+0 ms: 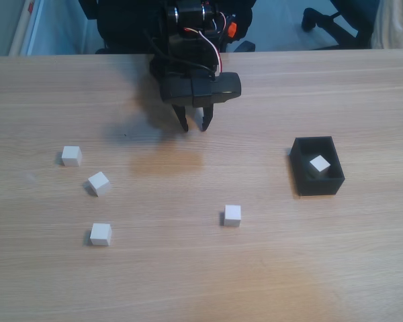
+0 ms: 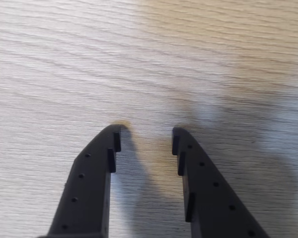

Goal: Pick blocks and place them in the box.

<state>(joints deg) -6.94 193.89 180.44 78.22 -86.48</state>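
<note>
A white block should go in the black box point(image 1: 317, 182), so my gripper should next pick it up by its opposite sides.
Several small white blocks lie on the wooden table in the fixed view: one at the left point(image 1: 71, 155), one tilted just below it point(image 1: 99, 183), one lower left point(image 1: 101, 234) and one near the middle point(image 1: 232, 215). The black box point(image 1: 317, 182) stands at the right with one white block point(image 1: 320, 164) inside. My black gripper point(image 1: 195, 127) hangs over the table's far middle, open and holding nothing, well apart from every block. In the wrist view the gripper point(image 2: 146, 136) shows two spread fingers point(image 2: 92, 178) over bare wood.
The arm's black base and wiring point(image 1: 195, 27) stand at the table's far edge. Chair legs point(image 1: 332, 20) show beyond the table at the upper right. Bare wood lies between the blocks and the box.
</note>
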